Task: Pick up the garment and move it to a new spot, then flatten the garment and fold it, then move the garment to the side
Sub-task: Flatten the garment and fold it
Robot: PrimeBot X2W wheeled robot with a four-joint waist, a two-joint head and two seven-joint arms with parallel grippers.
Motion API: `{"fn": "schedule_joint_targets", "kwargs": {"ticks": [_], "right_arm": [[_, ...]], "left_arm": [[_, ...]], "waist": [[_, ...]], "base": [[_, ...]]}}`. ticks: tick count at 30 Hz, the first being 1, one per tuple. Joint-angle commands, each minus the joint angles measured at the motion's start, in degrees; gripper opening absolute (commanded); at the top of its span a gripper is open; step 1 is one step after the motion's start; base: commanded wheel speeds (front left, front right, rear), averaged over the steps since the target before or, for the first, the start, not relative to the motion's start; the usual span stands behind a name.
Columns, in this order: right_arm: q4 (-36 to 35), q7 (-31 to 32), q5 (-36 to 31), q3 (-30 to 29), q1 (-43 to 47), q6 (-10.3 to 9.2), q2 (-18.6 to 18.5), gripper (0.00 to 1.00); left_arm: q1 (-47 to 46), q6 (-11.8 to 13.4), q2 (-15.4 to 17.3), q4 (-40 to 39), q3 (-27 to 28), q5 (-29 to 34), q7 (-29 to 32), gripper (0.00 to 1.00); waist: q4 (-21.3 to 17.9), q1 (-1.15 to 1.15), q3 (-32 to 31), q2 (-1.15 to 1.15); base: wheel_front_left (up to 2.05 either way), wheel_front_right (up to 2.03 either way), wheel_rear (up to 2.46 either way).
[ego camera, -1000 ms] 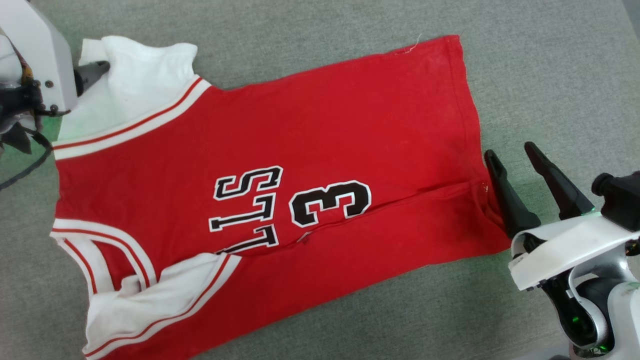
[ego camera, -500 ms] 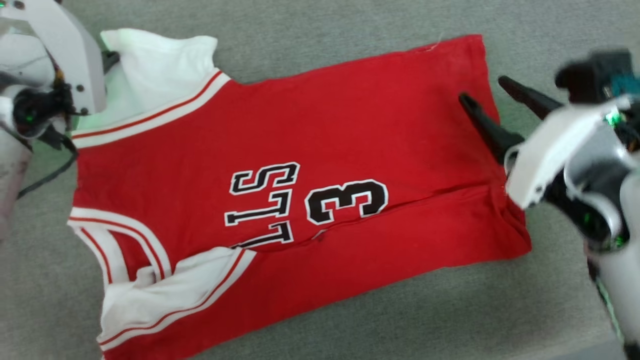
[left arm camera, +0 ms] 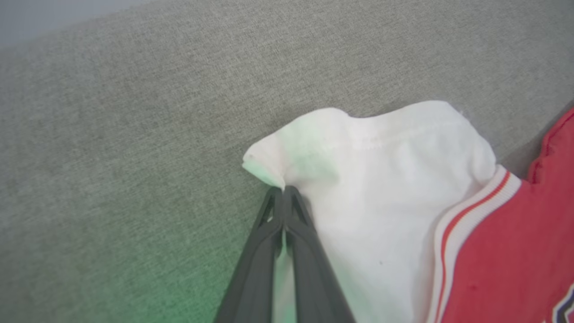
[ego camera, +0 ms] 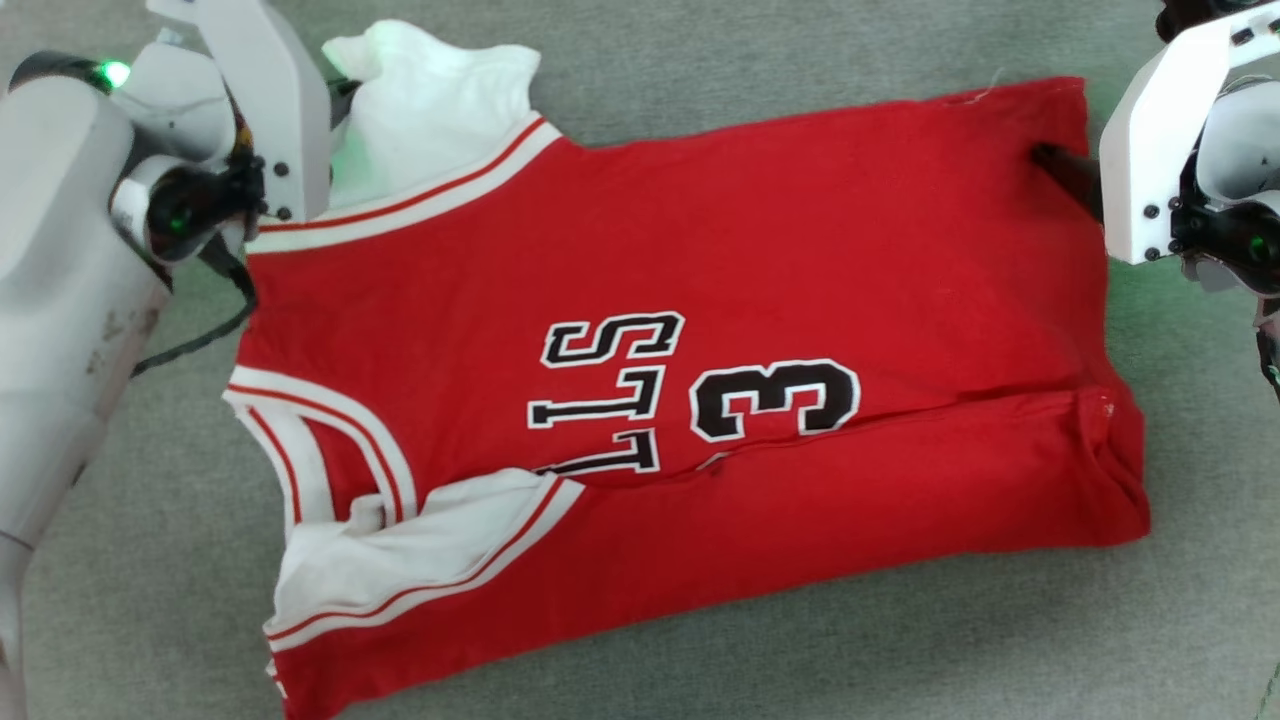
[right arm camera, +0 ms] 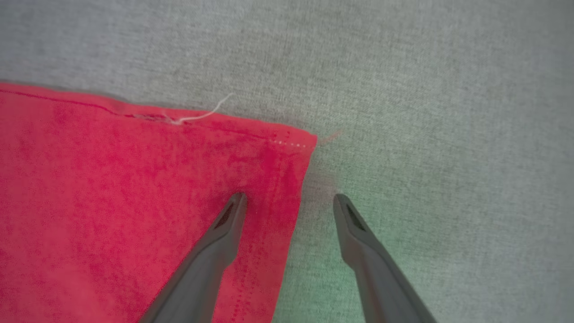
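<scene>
The robot will fold the garment over, so its right gripper will next take the red jersey (ego camera: 768,252) by its hem corner (ego camera: 1068,102).
The garment (ego camera: 720,290), a red jersey with white sleeves and black lettering, lies spread on the grey cloth surface, its near long edge folded over. My left gripper (left arm camera: 283,189) is shut on the corner of the far white sleeve (left arm camera: 394,179), which sits bunched up at the upper left of the head view (ego camera: 430,100). My right gripper (right arm camera: 289,201) stands open astride the hem near the far right corner (right arm camera: 287,148): one finger over the red cloth, the other over the bare surface. In the head view one dark finger (ego camera: 1065,170) shows at that corner.
The grey fabric surface (ego camera: 800,650) runs all round the jersey. A loose white thread (right arm camera: 206,113) sticks out from the far hem. My pale left forearm (ego camera: 60,300) lies along the left side.
The head camera has shifted, so the jersey sits further right in the picture. My right gripper has travelled from the near right hem corner up to the far right corner, still open. The left has closed on the sleeve.
</scene>
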Motion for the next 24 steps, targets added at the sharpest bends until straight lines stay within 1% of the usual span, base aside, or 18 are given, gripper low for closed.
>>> {"fn": "schedule_joint_targets", "kwargs": {"ticks": [1, 4, 5, 6, 7, 11, 16, 21, 24], "right_arm": [[1.3, -0.35, 0.07, 0.5, -0.79, -0.06, 0.32, 1.0], [4.34, -1.3, 0.62, 1.36, -1.86, -0.06, 0.81, 1.0], [5.14, -1.64, 0.76, 1.65, -1.97, -0.06, 0.91, 0.59], [5.77, -2.16, 1.03, 1.98, -2.2, -0.06, 0.98, 0.34], [6.42, -2.98, 1.12, 2.21, -2.45, -0.06, 1.05, 0.0], [8.55, -6.98, 1.14, 3.18, -2.51, -0.07, 0.86, 0.0], [9.38, -12.19, 2.48, 5.02, -0.7, -0.07, 0.17, 0.0], [6.73, -17.52, 4.63, 6.87, 2.95, -0.07, -2.49, 0.0], [4.12, -19.08, 6.39, 7.73, 6.73, -0.07, -4.81, 0.0]], "left_arm": [[-0.51, -0.13, -0.18, -0.11, -0.65, -0.45, -0.33, 0.0], [-0.83, -0.13, -0.35, -0.18, -2.0, -1.53, -1.31, 0.0], [-0.88, -0.13, -0.39, -0.12, -2.4, -1.93, -1.6, 0.0], [-0.89, -0.13, -0.44, 0.01, -2.78, -2.25, -1.91, 0.0], [-0.77, -0.13, -0.47, 0.21, -3.11, -2.67, -2.35, 0.0], [0.13, -0.13, -1.07, 0.24, -3.71, -4.87, -5.34, 0.0], [1.71, -0.13, -0.76, -1.45, -4.64, -7.22, -10.58, 0.0], [4.6, -0.13, 0.7, -6.14, -5.51, -9.49, -16.73, 0.0], [8.12, -0.13, 2.94, -10.84, -6.4, -10.82, -20.18, 0.0]], "waist": [[0.95, 0.0, 0.42, -0.01], [1.46, 0.0, 0.48, -0.01], [1.58, 0.0, 0.42, -0.01], [1.69, 0.0, 0.31, -0.01], [1.76, 0.0, 0.09, -0.01], [2.13, 0.0, -1.51, -0.01], [2.83, 0.0, -5.43, -0.01], [4.09, 0.0, -10.01, -0.01], [4.91, 0.0, -12.44, -0.01]], "base": [[0.0, 0.0, 0.0], [0.0, 0.0, 0.0], [0.0, 0.0, 0.0], [0.0, 0.0, 0.0], [0.0, 0.0, 0.0], [0.0, 0.0, 0.0], [0.0, 0.0, 0.0], [0.0, 0.0, 0.0], [0.0, 0.0, 0.0]]}}
